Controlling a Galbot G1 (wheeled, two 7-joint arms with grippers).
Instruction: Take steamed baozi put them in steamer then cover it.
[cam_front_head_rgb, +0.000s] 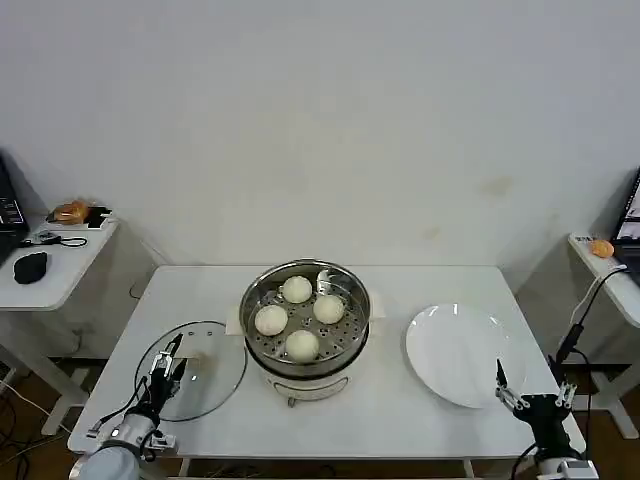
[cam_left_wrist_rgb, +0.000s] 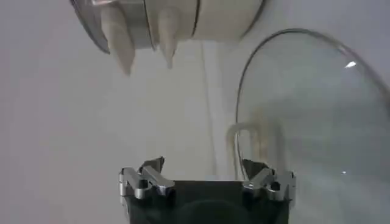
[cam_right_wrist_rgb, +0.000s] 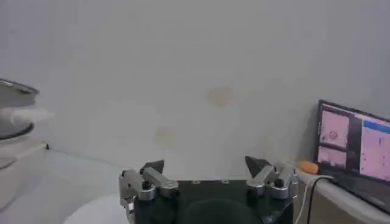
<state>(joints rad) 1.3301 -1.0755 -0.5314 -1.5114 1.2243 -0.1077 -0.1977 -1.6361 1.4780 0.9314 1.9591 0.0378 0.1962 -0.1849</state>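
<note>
I need to grab the raised beige handle (cam_front_head_rgb: 197, 362) with my left gripper next, because the glass cover (cam_front_head_rgb: 215, 375) lies flat and is far wider than the fingers.
Several cream-white baozi (cam_front_head_rgb: 296, 290) lie on the perforated floor of the steel steamer (cam_front_head_rgb: 305, 265), which stands uncovered at the table's middle. The glass cover (cam_front_head_rgb: 215, 375) lies flat on the table to the steamer's left, its beige bar handle (cam_left_wrist_rgb: 247, 143) facing up. My left gripper (cam_front_head_rgb: 168, 358) hovers open over the cover, near its handle. In the left wrist view that gripper (cam_left_wrist_rgb: 202, 167) is empty, with the cover (cam_left_wrist_rgb: 317, 122) ahead and the steamer's white base (cam_left_wrist_rgb: 183, 24) beyond. My right gripper (cam_front_head_rgb: 532, 385) stands open and empty at the front right corner (cam_right_wrist_rgb: 204, 165).
A bare white plate (cam_front_head_rgb: 458, 352) lies right of the steamer, just ahead of my right gripper. Side tables stand at both edges: the left one (cam_front_head_rgb: 60, 265) holds a mouse and small items, the right one a lit screen (cam_right_wrist_rgb: 353, 146).
</note>
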